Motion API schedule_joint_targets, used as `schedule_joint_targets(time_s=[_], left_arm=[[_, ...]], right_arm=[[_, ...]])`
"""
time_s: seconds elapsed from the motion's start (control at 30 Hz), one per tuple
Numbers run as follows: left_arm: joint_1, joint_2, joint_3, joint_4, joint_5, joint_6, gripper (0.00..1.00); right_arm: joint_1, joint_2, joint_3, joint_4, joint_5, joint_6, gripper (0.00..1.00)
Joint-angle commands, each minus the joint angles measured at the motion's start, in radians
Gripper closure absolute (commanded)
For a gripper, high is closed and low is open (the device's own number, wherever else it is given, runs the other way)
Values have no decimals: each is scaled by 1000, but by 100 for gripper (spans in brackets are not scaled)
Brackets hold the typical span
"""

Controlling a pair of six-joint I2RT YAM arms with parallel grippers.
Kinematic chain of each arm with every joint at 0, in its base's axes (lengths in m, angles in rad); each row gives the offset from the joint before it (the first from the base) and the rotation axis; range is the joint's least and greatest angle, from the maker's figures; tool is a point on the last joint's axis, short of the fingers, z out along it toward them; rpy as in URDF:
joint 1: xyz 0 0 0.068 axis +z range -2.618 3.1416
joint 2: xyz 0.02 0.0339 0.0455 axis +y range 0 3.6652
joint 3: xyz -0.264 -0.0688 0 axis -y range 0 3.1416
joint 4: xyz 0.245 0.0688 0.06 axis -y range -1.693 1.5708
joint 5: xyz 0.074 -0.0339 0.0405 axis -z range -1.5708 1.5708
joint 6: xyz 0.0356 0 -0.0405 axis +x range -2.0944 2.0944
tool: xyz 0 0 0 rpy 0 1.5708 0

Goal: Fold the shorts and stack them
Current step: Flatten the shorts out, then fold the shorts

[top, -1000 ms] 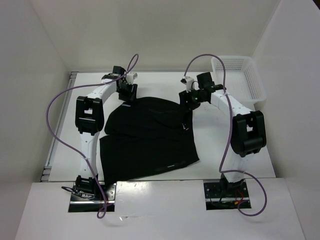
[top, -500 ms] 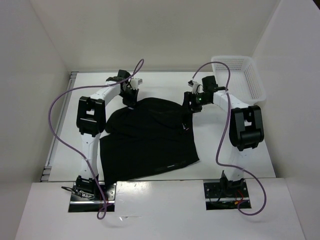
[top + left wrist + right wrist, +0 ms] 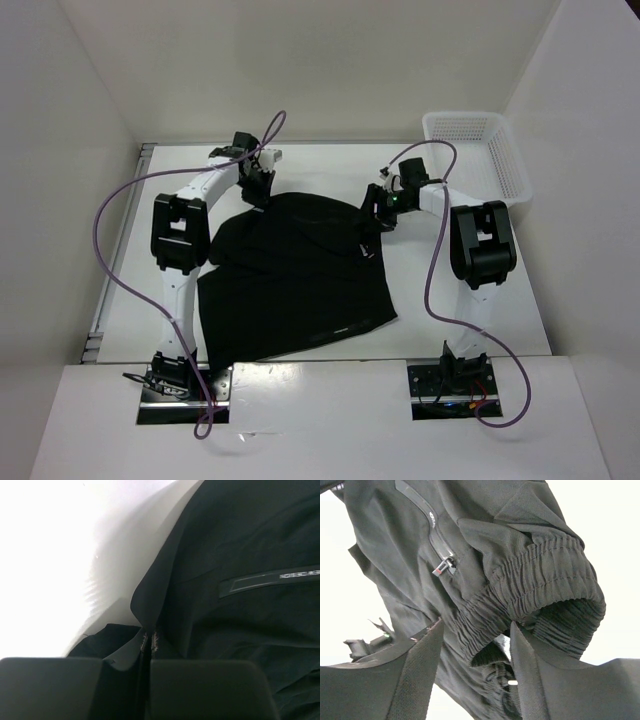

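Observation:
My right gripper takes the shorts by the elastic waistband's edge near the zip pocket next, opposite my left gripper, to fold them.
The black shorts lie spread on the white table between the two arms, with a small pale label near the front hem. My left gripper is at their far left corner. In the left wrist view it is shut, pinching a fold of the shorts' edge. My right gripper is at the far right edge of the shorts. In the right wrist view it stands open, with the gathered elastic waistband bunched between its fingers and a zip pocket to the left.
A white mesh basket stands at the far right corner of the table. White walls close the table in on the left, back and right. Purple cables loop over both arms.
The left gripper has closed on the far left edge of the shorts. The right arm has drawn in slightly toward the waistband and stays open. The shorts' far edge has shifted a little.

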State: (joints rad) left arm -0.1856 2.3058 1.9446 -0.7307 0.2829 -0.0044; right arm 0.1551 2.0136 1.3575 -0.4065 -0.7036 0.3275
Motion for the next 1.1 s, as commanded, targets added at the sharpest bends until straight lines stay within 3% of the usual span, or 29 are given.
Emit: schedule_joint_targets(time_s=[0.0,0.3,0.7,0.93,0.97,1.03,1.07], left_arm=[[3,-74,59,-4,-7,4,100],[3,-83,48,-4,-7,4,100],[3,-92,48,-4,-7,4,100],[3,-101,76,-4,-17,4,100],[3,-101,76,-4,-27,4,100],[3,-101,88,-4,-27,4,100],[12,-101,102,-4,-27,4,100]], right_arm=[[-3,13,26,60,-8,91,37],[-52,-110,-136,52,-71,117,30],[-52,14,15,120,-85,154,29],[-34,88,55,130,-19,191,50],[-34,88,67,130,-19,191,60],[-34,111,106,140,-19,200,72],[-34,111,120,140,-19,200,84]])
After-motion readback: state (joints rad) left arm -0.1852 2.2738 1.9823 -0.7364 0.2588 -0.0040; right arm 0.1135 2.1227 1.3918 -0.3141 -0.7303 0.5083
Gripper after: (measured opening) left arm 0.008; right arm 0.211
